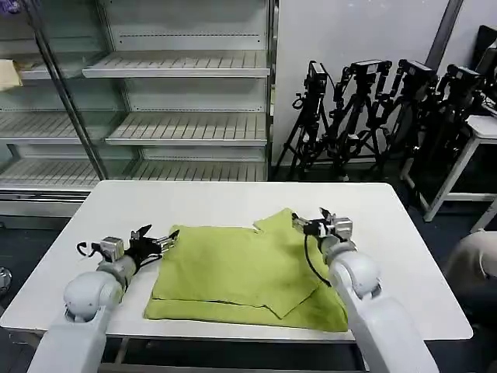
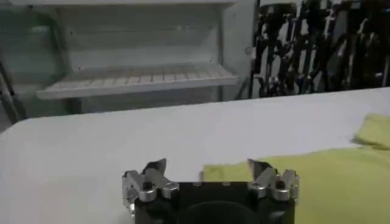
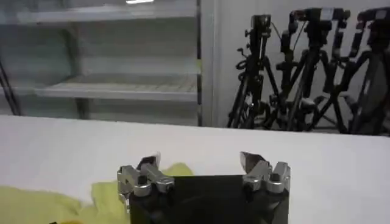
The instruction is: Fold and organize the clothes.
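Note:
My left gripper is going to grab the shirt next by its side edge, because the shirt's body is flat on the tabletop.
The lime yellow-green T-shirt lies partly folded on the white table, with one sleeve folded inward over its body. My left gripper hovers at the shirt's left edge, open, with nothing between its fingers. In the left wrist view the shirt spreads ahead of the open left gripper. My right gripper is open at the shirt's far right corner, just above the fabric. A bit of the shirt shows beside the open right gripper in the right wrist view.
Empty metal shelving stands behind the table. Several black camera tripods crowd the back right, next to a small white table. Bare table surface surrounds the shirt on the far side and on the left.

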